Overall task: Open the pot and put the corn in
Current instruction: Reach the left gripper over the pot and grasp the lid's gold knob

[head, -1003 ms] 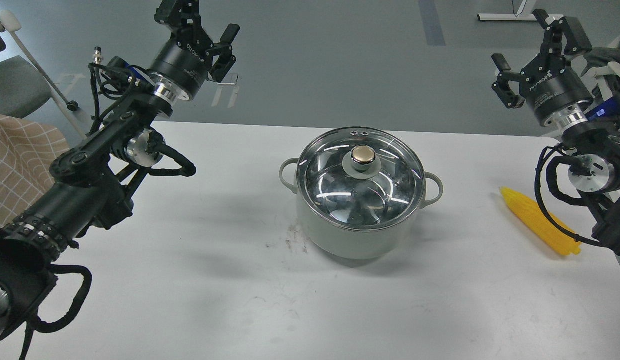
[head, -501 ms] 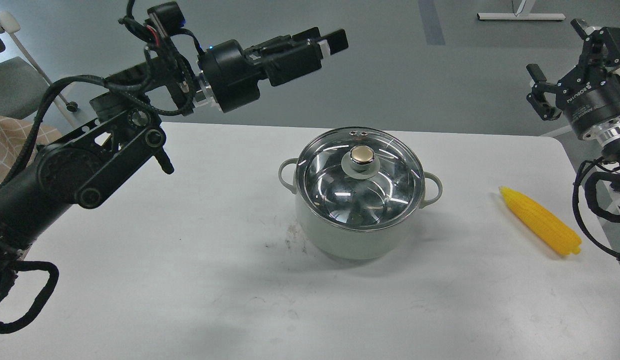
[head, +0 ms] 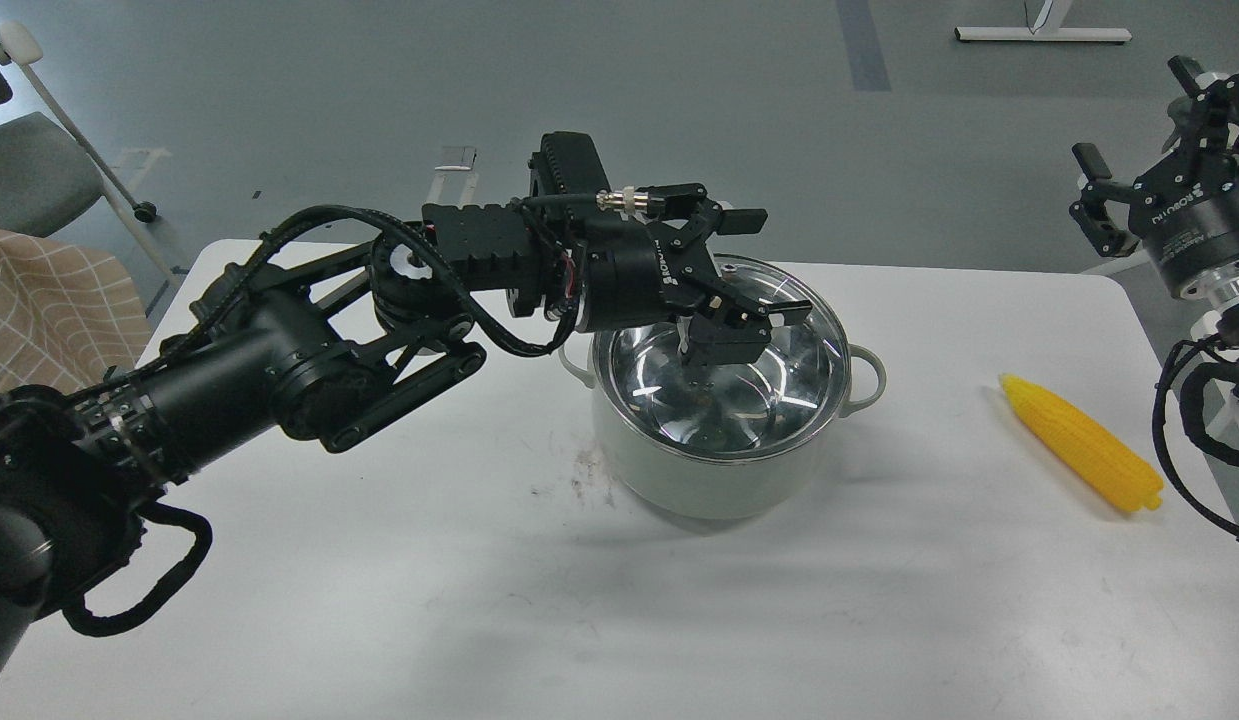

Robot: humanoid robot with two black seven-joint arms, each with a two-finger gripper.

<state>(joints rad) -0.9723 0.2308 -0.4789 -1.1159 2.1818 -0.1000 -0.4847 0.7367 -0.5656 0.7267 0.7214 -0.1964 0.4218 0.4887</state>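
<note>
The lid is as wide as the whole pot, too wide for my fingers. I should grab the brass knob of the glass lid (head: pixel 779 395) with my left gripper next.
The pale grey-green pot (head: pixel 679 470) stands in the middle of the white table (head: pixel 379 600) with its glass lid (head: pixel 779 395) on. My left gripper (head: pixel 754 270) is right over the lid's centre and hides the knob. Its fingers (head: pixel 744 218) are spread apart, open, and I cannot tell whether they touch the knob. The yellow corn (head: pixel 1079 455) lies on the table at the right, pointed end away from me. My right gripper (head: pixel 1129 110) is open and empty, held high above the table's far right corner.
A dark smudge (head: pixel 584 475) marks the table left of the pot. A checked cloth (head: pixel 39 300) and a grey chair (head: pixel 29 170) stand off the table's left side. The table's right edge runs just past the corn.
My left arm has swung from the far left across and down onto the pot lid, covering the knob. My right gripper has drawn back to the right. Pot and corn have not moved.
</note>
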